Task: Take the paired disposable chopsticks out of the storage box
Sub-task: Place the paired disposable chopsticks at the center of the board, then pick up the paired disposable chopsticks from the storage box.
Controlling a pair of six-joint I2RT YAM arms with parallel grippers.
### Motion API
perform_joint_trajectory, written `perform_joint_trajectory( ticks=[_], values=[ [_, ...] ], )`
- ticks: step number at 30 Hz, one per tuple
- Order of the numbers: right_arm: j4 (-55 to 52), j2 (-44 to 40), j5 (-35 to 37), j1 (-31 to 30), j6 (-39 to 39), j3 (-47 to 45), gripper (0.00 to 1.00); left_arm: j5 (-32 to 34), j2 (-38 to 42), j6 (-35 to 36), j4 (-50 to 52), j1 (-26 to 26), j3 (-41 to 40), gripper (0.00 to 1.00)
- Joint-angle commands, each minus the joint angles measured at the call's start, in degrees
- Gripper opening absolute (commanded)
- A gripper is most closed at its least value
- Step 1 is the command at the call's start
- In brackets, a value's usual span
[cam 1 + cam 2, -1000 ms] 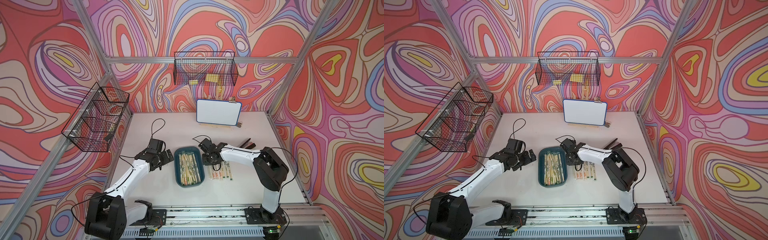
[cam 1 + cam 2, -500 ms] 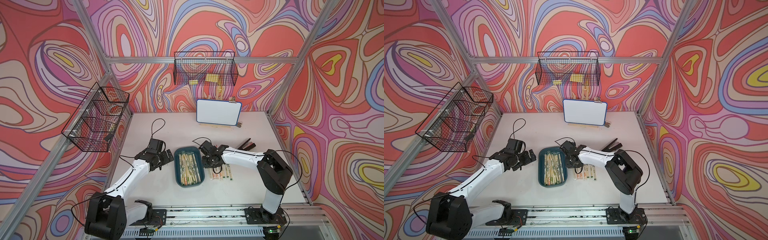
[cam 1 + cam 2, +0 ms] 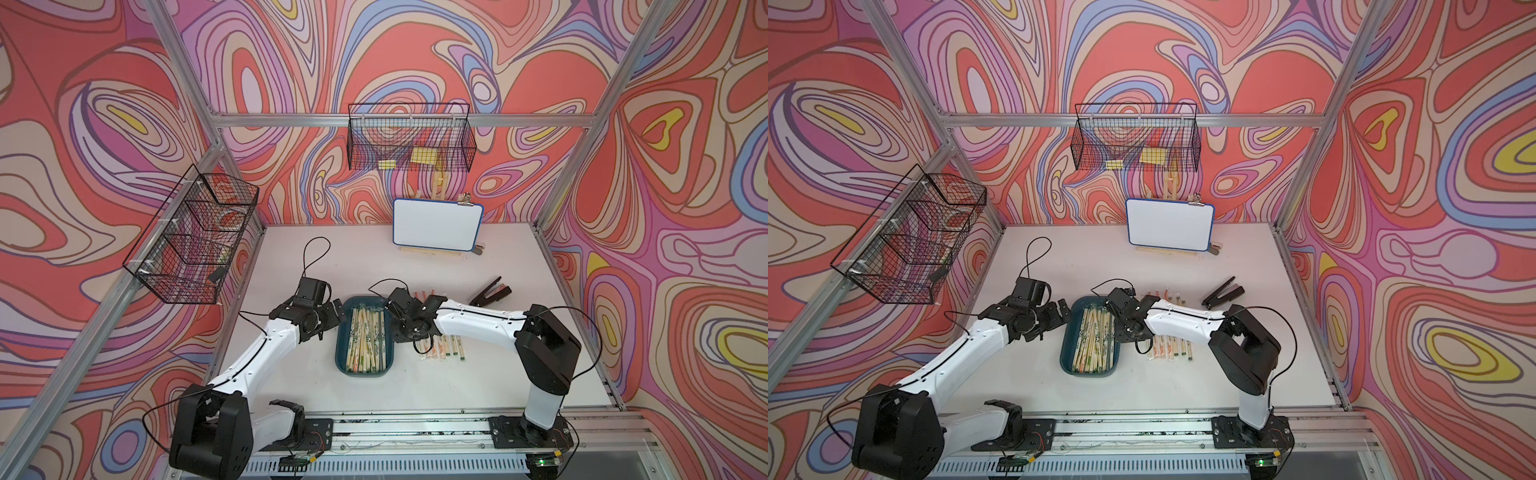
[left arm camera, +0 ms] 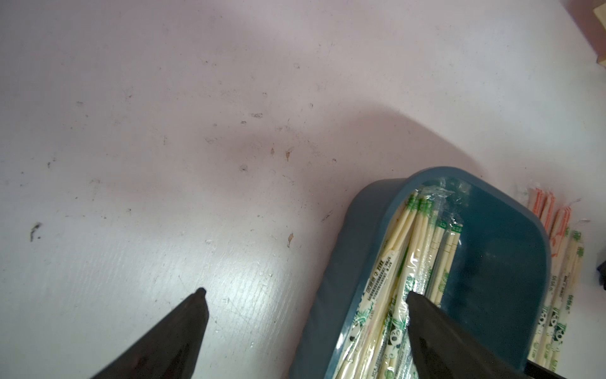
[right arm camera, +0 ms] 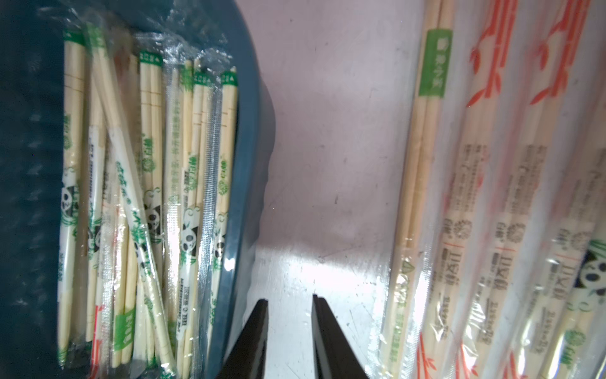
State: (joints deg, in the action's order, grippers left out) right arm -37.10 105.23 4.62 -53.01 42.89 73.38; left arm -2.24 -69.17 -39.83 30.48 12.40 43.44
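I will next grab the topmost paired chopsticks across their printed middle with my right gripper to lift them out.
The storage box (image 3: 363, 374) (image 3: 1088, 372), a shallow teal tray, sits mid-table with several paired disposable chopsticks (image 3: 365, 336) (image 3: 1094, 338) lying lengthwise in it. Several more sleeved pairs (image 3: 444, 347) (image 3: 1169, 347) lie in a row on the table to its right. My left gripper (image 4: 305, 292) hangs wide open at the box's left side, one finger over the table and one over the chopsticks (image 4: 413, 262). My right gripper (image 5: 289, 298) points down at bare table between the box wall (image 5: 249, 164) and the laid-out row (image 5: 492, 197). Its jaws stand a narrow gap apart, holding nothing.
A black stapler-like tool (image 3: 490, 293) lies on the table right of the row. A small whiteboard (image 3: 437, 224) stands at the back. Black wire baskets hang on the back wall (image 3: 409, 137) and the left wall (image 3: 191, 237). Cables loop off both wrists.
The right gripper has shifted a little left and nearer, to just beside the box's right wall, and its elbow has swung right. The left arm has not moved.
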Motion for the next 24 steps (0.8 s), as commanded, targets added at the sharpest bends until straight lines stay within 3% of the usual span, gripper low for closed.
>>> perform_joint_trajectory(
  ticks=[1,7,24],
  values=[
    [-1.58,-3.21,1.94,0.08,-0.54,2.65,0.29,0.22,0.77,0.66,1.07,0.17,1.54,1.0],
    [-0.13,-2.47,-0.25,0.0,-1.86,7.95,0.29,1.46,0.89,-0.92,1.04,-0.01,0.33,1.0],
    [-0.29,11.85,-2.95,-2.33,-2.0,19.41,0.29,1.84,0.2,0.11,2.39,-4.99,1.3,1.0]
  ],
)
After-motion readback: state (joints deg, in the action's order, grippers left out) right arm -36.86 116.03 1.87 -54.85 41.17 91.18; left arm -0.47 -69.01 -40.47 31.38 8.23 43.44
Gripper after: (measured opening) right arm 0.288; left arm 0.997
